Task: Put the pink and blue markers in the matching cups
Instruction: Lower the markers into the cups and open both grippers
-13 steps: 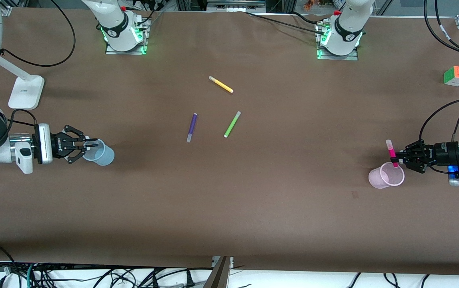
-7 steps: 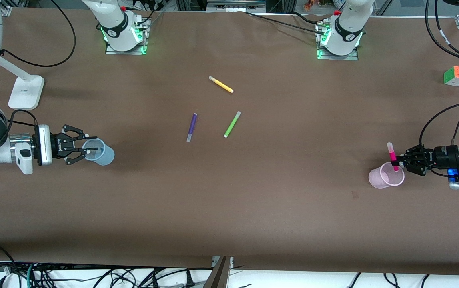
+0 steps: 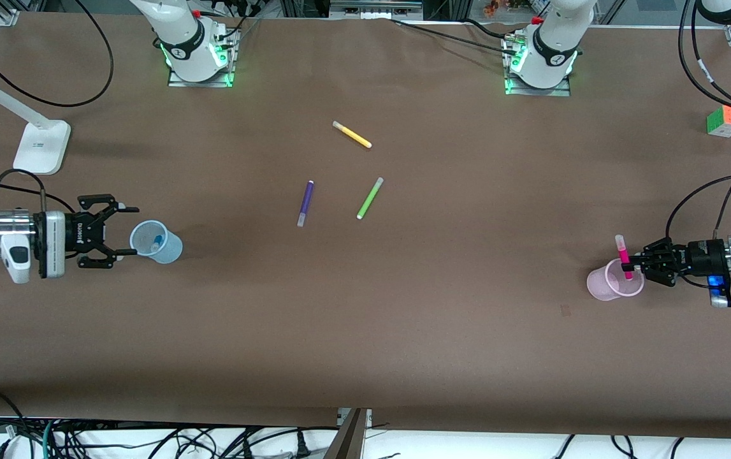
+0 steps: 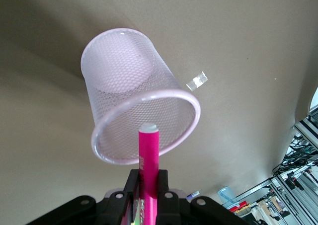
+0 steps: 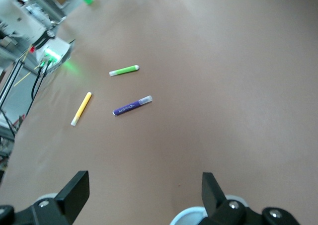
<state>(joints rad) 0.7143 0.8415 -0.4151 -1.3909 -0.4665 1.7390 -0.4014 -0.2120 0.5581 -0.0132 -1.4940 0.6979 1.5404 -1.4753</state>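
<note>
The pink marker's lower end reaches inside the pale pink cup's opening in the front view and would remain in it, so it is time for my left gripper to open.
The pale blue cup (image 3: 156, 241) stands near the right arm's end of the table, with the blue marker (image 3: 157, 242) lying inside it. My right gripper (image 3: 128, 231) is open and empty beside that cup. In the right wrist view my right gripper (image 5: 144, 190) is spread wide and the cup's rim (image 5: 191, 217) shows at the edge. My left gripper (image 3: 628, 258) is shut on the pink marker (image 3: 624, 254) and holds it upright, with its lower end in the mouth of the pale pink cup (image 3: 614, 282). The left wrist view shows the marker (image 4: 148, 155) over the cup (image 4: 134, 106).
A yellow marker (image 3: 352, 134), a purple marker (image 3: 304, 203) and a green marker (image 3: 369, 198) lie mid-table. A colour cube (image 3: 726, 120) sits near the left arm's end. A white stand (image 3: 40, 146) is near the right arm's end.
My right gripper has opened and drawn back from the blue cup, and the blue marker now shows inside it. My left gripper has brought the pink marker lower into the pink cup's mouth.
</note>
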